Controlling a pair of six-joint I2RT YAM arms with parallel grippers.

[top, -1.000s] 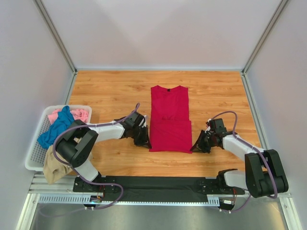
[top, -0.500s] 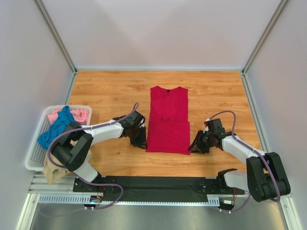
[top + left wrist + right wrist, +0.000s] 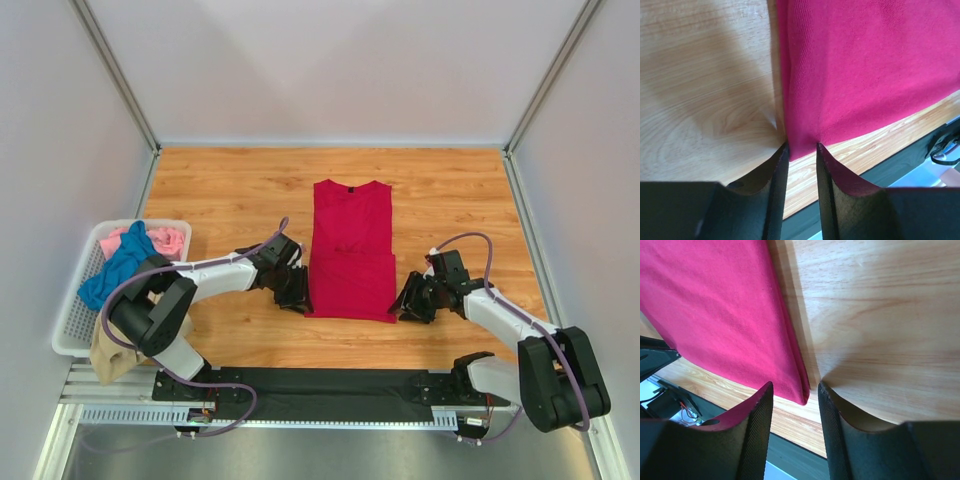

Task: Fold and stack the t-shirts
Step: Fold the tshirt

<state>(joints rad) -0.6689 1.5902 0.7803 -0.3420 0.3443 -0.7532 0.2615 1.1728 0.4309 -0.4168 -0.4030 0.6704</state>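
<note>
I should next grip the crimson t-shirt's near corner with my right gripper, opposite my left gripper's corner, to fold the t-shirt's near end toward the collar.
The crimson t-shirt (image 3: 350,250) lies flat mid-table, folded into a narrow strip with its collar and dark label at the far end and a fold line across the middle. My left gripper (image 3: 298,298) sits at its near left corner and my right gripper (image 3: 404,310) at its near right corner. In the left wrist view the red cloth (image 3: 865,65) ends in a corner lying between the parted fingertips of the left gripper (image 3: 801,150). In the right wrist view the folded red edge (image 3: 715,315) ends inside the gap of the right gripper (image 3: 794,390), clear of the right-hand finger (image 3: 827,405). Both grippers are open.
A white lattice basket (image 3: 70,330) stands at the table's left edge, holding a teal blue tee (image 3: 120,265) and a pink tee (image 3: 170,240). A tan tee (image 3: 115,350) hangs over its near side. The black base rail (image 3: 330,385) runs along the near edge.
Both grippers went from shut on the red shirt's near corners to open, letting the cloth go. The shirt's near edge has settled flat on the table.
</note>
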